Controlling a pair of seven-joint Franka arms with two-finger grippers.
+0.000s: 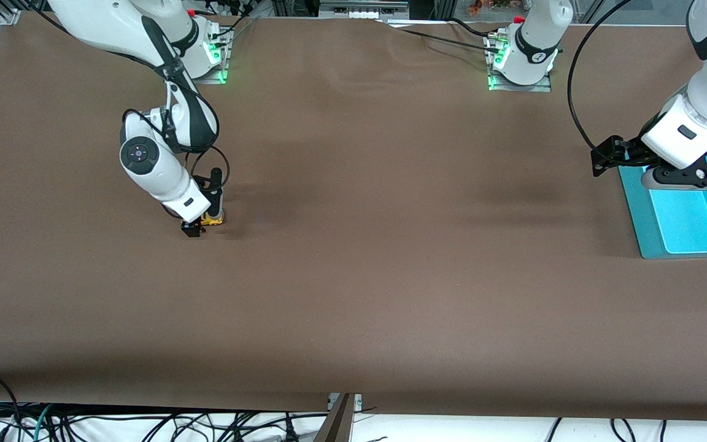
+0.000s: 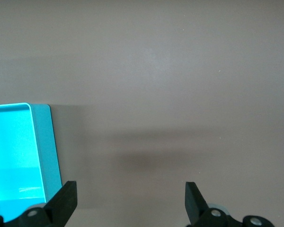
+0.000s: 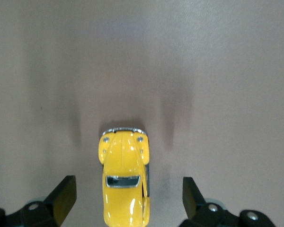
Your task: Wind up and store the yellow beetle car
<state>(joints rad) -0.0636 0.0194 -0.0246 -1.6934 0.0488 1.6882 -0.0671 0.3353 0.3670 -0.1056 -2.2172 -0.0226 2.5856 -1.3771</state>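
I need to take hold of the yellow beetle car (image 3: 125, 177) by the sides of its cabin with my right gripper next, so that I can wind it along the brown tabletop.
The yellow beetle car (image 3: 125, 177) stands on the brown table toward the right arm's end; in the front view (image 1: 212, 218) only a sliver of it shows under the hand. My right gripper (image 1: 202, 221) is low over the car. In the right wrist view the right gripper (image 3: 128, 198) is open, one finger on each side of the car, neither touching it. My left gripper (image 1: 669, 166) waits above the teal bin's (image 1: 691, 221) edge. In the left wrist view the left gripper (image 2: 130, 201) is open and empty.
The teal bin stands at the left arm's end of the table and shows empty in the left wrist view (image 2: 47, 142). The brown table cover (image 1: 390, 245) stretches between the two arms. Cables hang off the table's near edge.
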